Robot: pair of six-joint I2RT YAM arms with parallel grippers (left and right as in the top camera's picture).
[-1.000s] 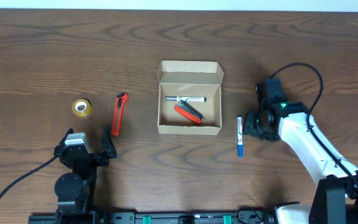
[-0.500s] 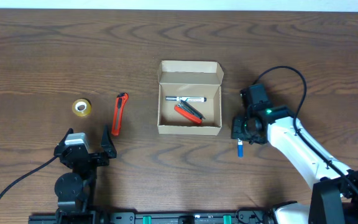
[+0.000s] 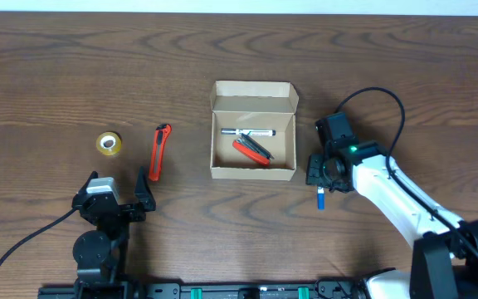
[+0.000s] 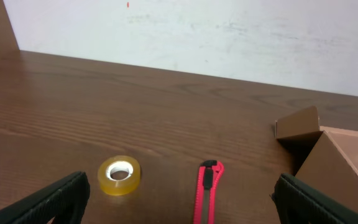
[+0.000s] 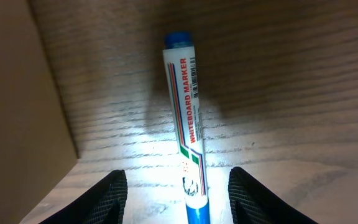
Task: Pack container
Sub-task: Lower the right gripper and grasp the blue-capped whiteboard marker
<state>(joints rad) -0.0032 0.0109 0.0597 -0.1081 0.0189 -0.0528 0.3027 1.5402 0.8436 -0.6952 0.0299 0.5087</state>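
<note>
My right gripper needs to go about 3 cm lower before it closes on the blue marker [image 5: 189,134]: the blue marker looks thin and still a little below the gripper's fingers in the right wrist view.
The container [image 3: 253,130] is a tan cardboard box standing open, lid flap folded back, with a white marker [image 3: 247,132] and a red-and-black tool [image 3: 251,149] inside. Just right of it a blue whiteboard marker [image 5: 188,122] lies on the table. My right gripper [image 5: 179,205] is open and low over that marker, one finger on each side with a gap to both. In the overhead view the right gripper [image 3: 322,174] hides all of the marker but its blue end [image 3: 320,199]. My left gripper [image 4: 185,214] is open wide and holds nothing, at the near left.
A roll of yellow tape [image 3: 109,143] and a red utility knife [image 3: 158,152] lie left of the box, ahead of the left gripper [image 3: 116,184]. The box wall [image 5: 17,112] stands close to the left of the right gripper's fingers.
My right gripper has moved left toward the box and come down over the blue marker, covering most of it from above. The left arm has not moved.
</note>
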